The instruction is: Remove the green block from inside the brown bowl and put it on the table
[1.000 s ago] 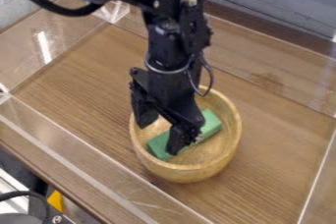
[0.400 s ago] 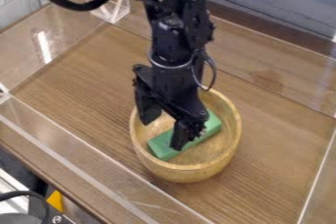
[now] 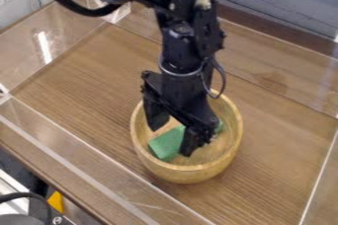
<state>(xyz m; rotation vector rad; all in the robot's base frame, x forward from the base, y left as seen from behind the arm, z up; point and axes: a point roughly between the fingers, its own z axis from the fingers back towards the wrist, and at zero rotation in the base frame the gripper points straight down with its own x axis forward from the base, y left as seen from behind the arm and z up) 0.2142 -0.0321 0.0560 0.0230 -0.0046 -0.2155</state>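
My gripper should next grab the green block point(image 3: 166, 144) by its long sides, to lift it from the brown bowl onto the table.
The brown bowl point(image 3: 209, 165) sits on the table point(image 3: 93, 81) toward the front right. Inside it lies the green block point(image 3: 166, 144), a bright green bar partly covered by the arm. My gripper point(image 3: 181, 136) is black and reaches straight down into the bowl, its jaws open, with one finger point(image 3: 156, 118) on the far side of the block and the other point(image 3: 200, 138) on its near side. The block's right end just shows to the right of the fingers. I cannot tell whether the fingers touch the block.
Clear low walls point(image 3: 79, 185) ring the tabletop, with the front one close to the bowl. The black arm point(image 3: 179, 32) rises up and left from the bowl. Bare wood lies left of and behind the bowl.
The gripper has shifted right and sunk lower into the bowl, now covering more of the green block. Its jaws have stayed open.
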